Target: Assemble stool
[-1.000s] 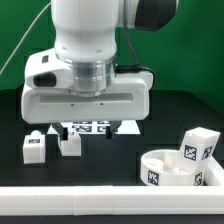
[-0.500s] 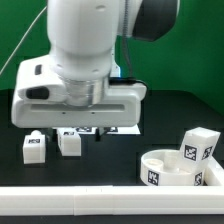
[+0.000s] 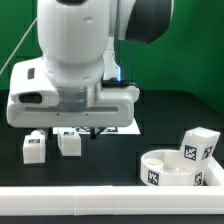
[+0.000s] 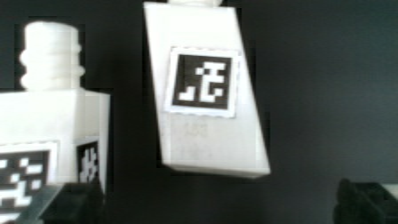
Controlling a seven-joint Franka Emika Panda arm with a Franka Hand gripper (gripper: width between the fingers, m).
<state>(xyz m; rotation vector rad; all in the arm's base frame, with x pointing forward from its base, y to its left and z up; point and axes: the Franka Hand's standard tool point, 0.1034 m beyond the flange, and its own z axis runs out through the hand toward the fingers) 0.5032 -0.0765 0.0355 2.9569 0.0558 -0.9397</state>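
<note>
My fingers stop short, so it is too early to close. My gripper moves toward the tagged leg's near end (image 4: 217,160), then closes on the leg.
The round white stool seat (image 3: 180,170) lies at the exterior view's right, and a tagged leg (image 3: 198,146) stands tilted at its far rim. Two more tagged legs (image 3: 33,147) (image 3: 69,143) rest on the black table at the left. My gripper (image 3: 76,128) hangs just above and behind them, its fingers mostly hidden under the broad white hand. In the wrist view one leg (image 4: 205,95) lies lengthwise ahead of the open gripper (image 4: 214,208), and a second leg with a ribbed peg (image 4: 48,110) sits beside it. The dark fingertips (image 4: 370,200) stand wide apart with nothing between them.
The marker board (image 3: 122,128) lies flat behind the hand. A long white rail (image 3: 100,200) runs along the table's front edge. Green wall fills the background.
The arm has shifted toward the exterior view's left, ending over the two loose legs. The jaws stayed open.
</note>
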